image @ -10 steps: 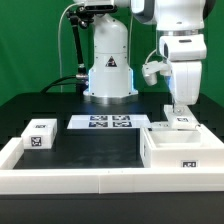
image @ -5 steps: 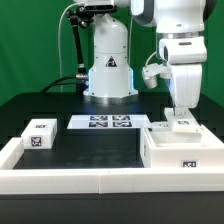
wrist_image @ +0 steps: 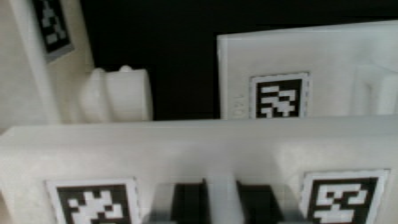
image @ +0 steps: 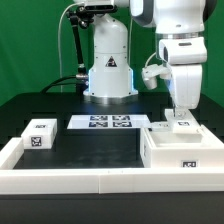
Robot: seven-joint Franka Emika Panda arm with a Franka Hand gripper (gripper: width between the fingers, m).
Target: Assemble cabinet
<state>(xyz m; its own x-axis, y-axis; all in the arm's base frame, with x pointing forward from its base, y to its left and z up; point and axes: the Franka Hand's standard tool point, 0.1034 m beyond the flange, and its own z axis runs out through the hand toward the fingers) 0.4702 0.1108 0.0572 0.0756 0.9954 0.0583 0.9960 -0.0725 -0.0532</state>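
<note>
The white tagged piece is just behind the cabinet body (image: 168, 152) in the exterior view, so the robot's gripper should keep holding the piece and move it about 11 cm outward before letting go.
The cabinet body (image: 168, 152), a large white box with a tag on its front, stands at the exterior view's right near the front rail. My gripper (image: 178, 113) points straight down just behind it, on a small white tagged piece (image: 181, 124). In the wrist view the dark fingers (wrist_image: 178, 203) stand close together with a thin white wall of that piece (wrist_image: 210, 150) between them and a tag on either side. Beyond it lies a white tagged panel (wrist_image: 302, 70) and a ribbed white peg (wrist_image: 121, 92). A small white tagged block (image: 40, 133) sits at the left.
The marker board (image: 108, 123) lies flat in the middle at the back, in front of the arm's base (image: 108, 70). A low white rail (image: 90, 178) runs along the front and left edge of the black table.
The small tagged piece under the gripper has shifted very slightly toward the front. The arm has barely moved.
</note>
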